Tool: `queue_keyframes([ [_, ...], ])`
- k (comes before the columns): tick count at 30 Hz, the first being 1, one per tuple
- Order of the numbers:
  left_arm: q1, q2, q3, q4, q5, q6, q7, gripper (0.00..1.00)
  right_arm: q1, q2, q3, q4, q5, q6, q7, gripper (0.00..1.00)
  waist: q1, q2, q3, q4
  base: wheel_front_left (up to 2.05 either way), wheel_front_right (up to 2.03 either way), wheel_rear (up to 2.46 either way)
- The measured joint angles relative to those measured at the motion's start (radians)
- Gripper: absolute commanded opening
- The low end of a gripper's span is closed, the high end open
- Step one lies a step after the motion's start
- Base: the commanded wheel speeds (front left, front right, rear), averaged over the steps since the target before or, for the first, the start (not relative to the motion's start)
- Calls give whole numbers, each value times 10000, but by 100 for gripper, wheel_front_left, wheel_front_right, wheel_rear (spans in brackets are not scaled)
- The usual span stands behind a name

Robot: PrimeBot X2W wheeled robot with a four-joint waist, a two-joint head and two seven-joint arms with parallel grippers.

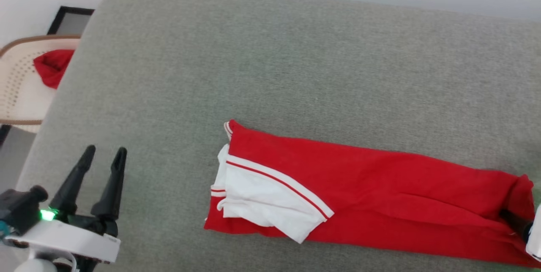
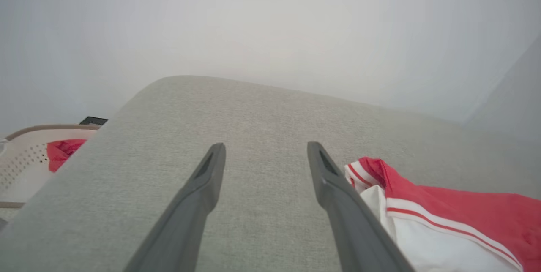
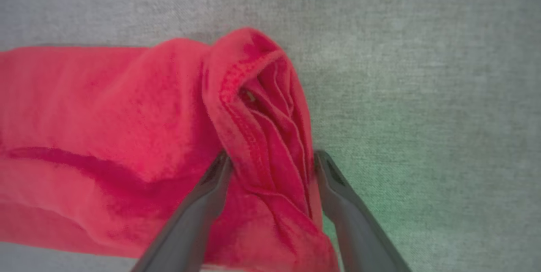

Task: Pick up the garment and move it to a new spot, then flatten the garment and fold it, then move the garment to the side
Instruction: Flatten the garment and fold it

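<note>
The garment's long strip (image 1: 385,191) is to be folded into a compact bundle, so I will next grab the garment by its bunched hem end (image 1: 520,193) with my right gripper.
The garment (image 1: 380,179) lies on the grey cushion (image 1: 253,52) as a long red strip. Its white sleeve with striped trim is folded on top at the left end. My left gripper (image 1: 105,150) hovers over bare cushion to the left of the garment, open and holding nothing. The left wrist view shows the same open left gripper (image 2: 266,147), with the garment's (image 2: 465,208) collar end just off its right finger. My right gripper (image 1: 517,223) is at the garment's right end. In the right wrist view the right gripper (image 3: 272,156) is open, and the garment's (image 3: 105,115) bunched hem stands between its fingers.
Off the cushion's left edge stands a pale perforated laundry basket (image 1: 17,90) with a red cloth (image 1: 53,67) in it. A black-edged grey surface lies beneath it. The cushion stretches wide beyond the garment.
</note>
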Motion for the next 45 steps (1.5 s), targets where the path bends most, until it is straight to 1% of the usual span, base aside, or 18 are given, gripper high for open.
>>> queue_keyframes([
  [3, 30, -288, 443, -222, 1085, 2, 0, 100, -216, 115, -8, 182, -245, 0, 67, 100, 0, 0, -20, 153, 0, 0, 0],
  [4, 37, -420, 564, -295, 1256, 2, 0, 100, -289, 150, -12, 259, -301, 0, 86, 53, 0, 0, -26, 184, 0, 0, 0],
  [5, 56, -508, 608, -349, 1509, 2, 0, 100, -338, 196, -2, 307, -378, 0, 96, 37, 0, 0, -30, 203, 0, 0, 0],
  [6, 107, -533, 600, -376, 1732, 2, 0, 100, -377, 236, 2, 349, -460, 0, 92, 9, 0, 0, -27, 203, 0, 0, 0],
  [7, 153, -581, 577, -374, 1843, 2, 0, 100, -432, 280, 13, 397, -527, 0, 81, 0, 1, 0, -15, 196, 0, 0, 0],
  [10, 195, -629, 309, -259, 2063, 2, -2, 100, -624, 430, 84, 516, -583, 0, -245, 0, 0, 0, 34, 133, 0, 0, 0],
  [14, 207, -593, 268, -104, 2290, 2, 0, 100, -766, 600, 92, 660, -596, 10, -763, 0, 0, 0, 111, -46, 0, 0, 0],
  [17, 263, -594, 426, -138, 2372, 2, 0, 100, -888, 673, -153, 663, -623, 10, -1225, 0, 0, 0, 168, -245, 0, 0, 0],
  [21, 432, -525, 616, -190, 2368, 2, -2, 100, -1069, 556, -669, 479, -600, 10, -2073, 0, 0, 0, 239, -583, 0, 0, 0],
  [25, 464, -380, 631, -345, 2337, 0, 0, 100, -1153, 105, -1325, 324, -593, 10, -2614, 0, 0, 0, 311, -943, 0, 0, 0],
  [29, 547, -263, 704, -439, 2220, 0, 0, 100, -1149, -433, -2065, -61, -874, 8, -2803, 0, 0, 0, 397, -1268, 0, 0, 0],
  [32, 553, -224, 644, -474, 2157, 0, 0, 100, -1134, -663, -2215, -201, -869, 8, -2686, 0, 0, 0, 444, -1476, 0, 0, 0],
  [34, 559, -228, 629, -476, 2151, 0, 0, 100, -1084, -658, -2000, -422, -825, 8, -2495, 0, 0, 0, 440, -1588, 0, 0, 0],
  [36, 602, -259, 625, -454, 2153, 0, 0, 100, -936, -610, -1565, -642, -732, 8, -2240, 0, 0, 0, 381, -1663, 0, 0, 0],
  [41, 679, -449, 512, -309, 2165, 0, 0, 100, -420, -497, -84, -1229, -267, 6, -1455, 0, 0, 0, 111, -1763, 0, 0, 0],
  [45, 763, -646, 451, -236, 2174, 0, -2, 100, -311, -282, 1264, -1781, 247, 8, -1289, 0, 0, 0, -96, -1773, 0, 0, 0],
])
